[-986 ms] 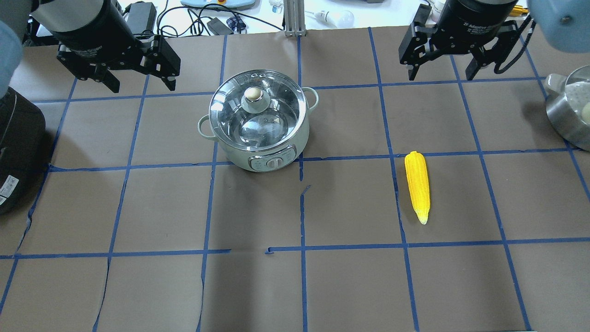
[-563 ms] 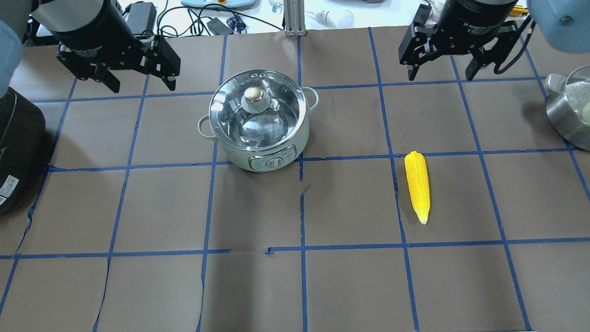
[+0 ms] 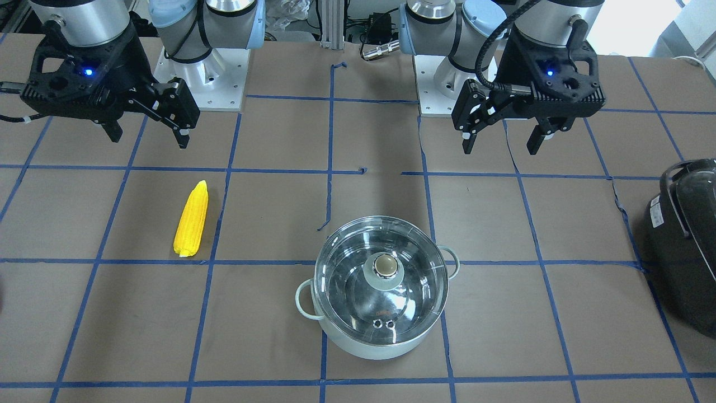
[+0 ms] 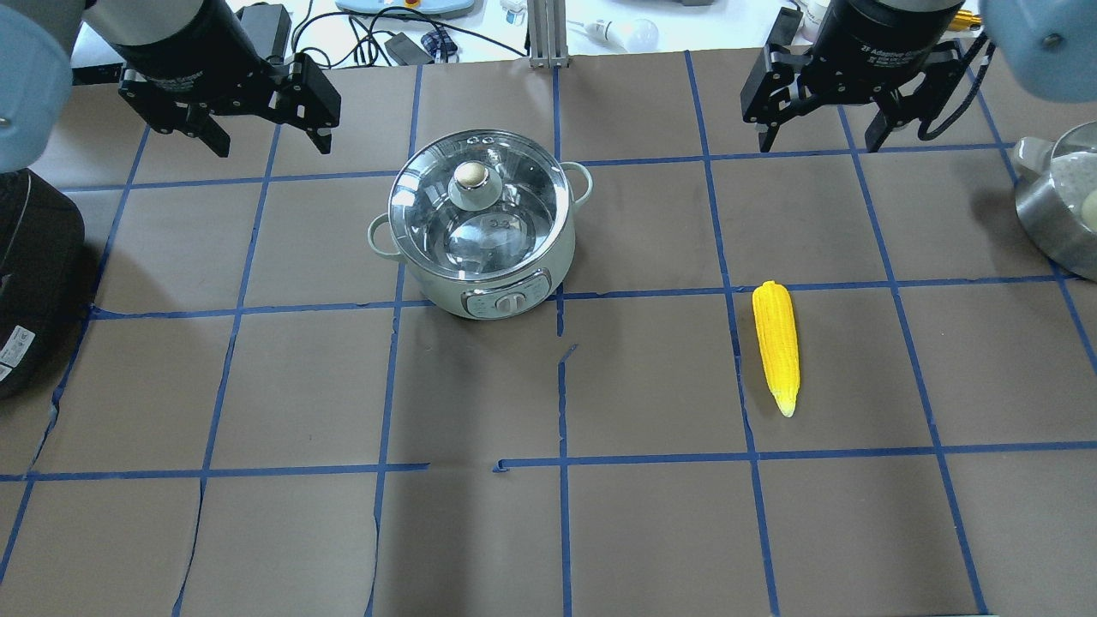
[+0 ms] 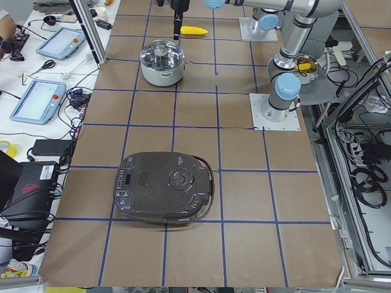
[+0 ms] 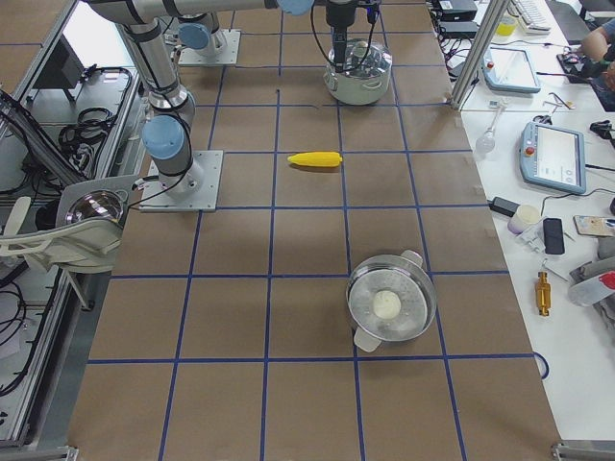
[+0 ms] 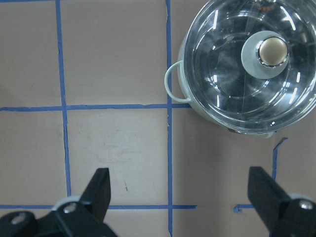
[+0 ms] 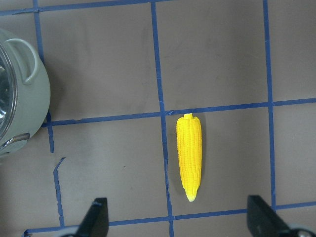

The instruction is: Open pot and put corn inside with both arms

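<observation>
The glass lid is wider than the open fingers, so my left gripper will next grab it by its beige knob (image 3: 386, 265) (image 7: 273, 51) to open the pot.
The pale mint-green pot (image 4: 437, 287) stands left of the table's centre with its glass lid (image 4: 497, 231) on and the beige knob (image 4: 470, 175) on top. The yellow corn (image 4: 776, 347) lies flat to its right, tip towards the near edge. My left gripper (image 4: 270, 141) is open and empty, hovering nearer to me than the pot and to its left. My right gripper (image 4: 820, 141) is open and empty, hovering high above the corn. The left wrist view shows the lid (image 7: 232, 79) ahead of the open fingers. The right wrist view shows the corn (image 8: 189, 155) ahead of the open fingers.
A large black appliance (image 4: 34, 283) sits at the table's left edge. A steel pot (image 4: 1058, 214) with a white ball inside stands at the right edge. Cables and devices lie beyond the far edge. Blue tape lines grid the brown table cover (image 4: 651, 531).
My left gripper has shifted a little to the right and farther from me, still open. The right gripper, pot and corn have not moved.
</observation>
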Controlling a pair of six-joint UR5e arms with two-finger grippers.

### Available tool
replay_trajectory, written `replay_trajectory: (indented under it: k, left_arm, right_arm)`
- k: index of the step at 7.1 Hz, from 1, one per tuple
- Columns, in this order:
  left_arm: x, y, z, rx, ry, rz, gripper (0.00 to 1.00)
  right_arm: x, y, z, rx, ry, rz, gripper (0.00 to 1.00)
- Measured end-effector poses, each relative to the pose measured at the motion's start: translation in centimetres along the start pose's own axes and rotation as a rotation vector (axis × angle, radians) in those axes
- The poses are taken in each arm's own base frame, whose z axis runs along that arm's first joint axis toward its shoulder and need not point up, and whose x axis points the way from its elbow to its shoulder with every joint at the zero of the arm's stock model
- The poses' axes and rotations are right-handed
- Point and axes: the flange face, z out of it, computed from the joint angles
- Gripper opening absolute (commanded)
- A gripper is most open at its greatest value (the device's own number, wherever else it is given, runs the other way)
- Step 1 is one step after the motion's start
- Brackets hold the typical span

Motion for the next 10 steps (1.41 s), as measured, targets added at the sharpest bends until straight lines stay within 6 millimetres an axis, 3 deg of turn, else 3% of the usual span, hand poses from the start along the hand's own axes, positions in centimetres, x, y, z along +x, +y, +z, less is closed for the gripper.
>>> replay_trajectory:
  k: [2,3,5,7,10]
  left_arm:
    - [2.6,-2.1,0.3,0.041,0.03,0.024,1.0]
    - [4.2,-3.7,2.6,0.032,0.05,0.019,1.0]
    - [8.3,-6.8,9.9,0.0,0.093,-0.02,1.0]
    - [11.2,-8.2,15.5,-0.016,0.098,-0.014,1.0]
    - [12.7,-8.7,19.7,-0.049,0.094,-0.009,0.92]
  right_arm:
    - [-0.1,-0.1,0.5,-0.009,0.001,-0.008,1.0]
    - [-0.1,-0.3,1.3,-0.025,0.002,-0.011,1.0]
    - [-0.3,-0.7,4.0,-0.083,0.001,-0.005,1.0]
    - [-0.4,-0.9,9.0,-0.173,0.005,-0.007,1.0]
    - [0.3,0.7,18.9,-0.137,-0.001,-0.022,1.0]
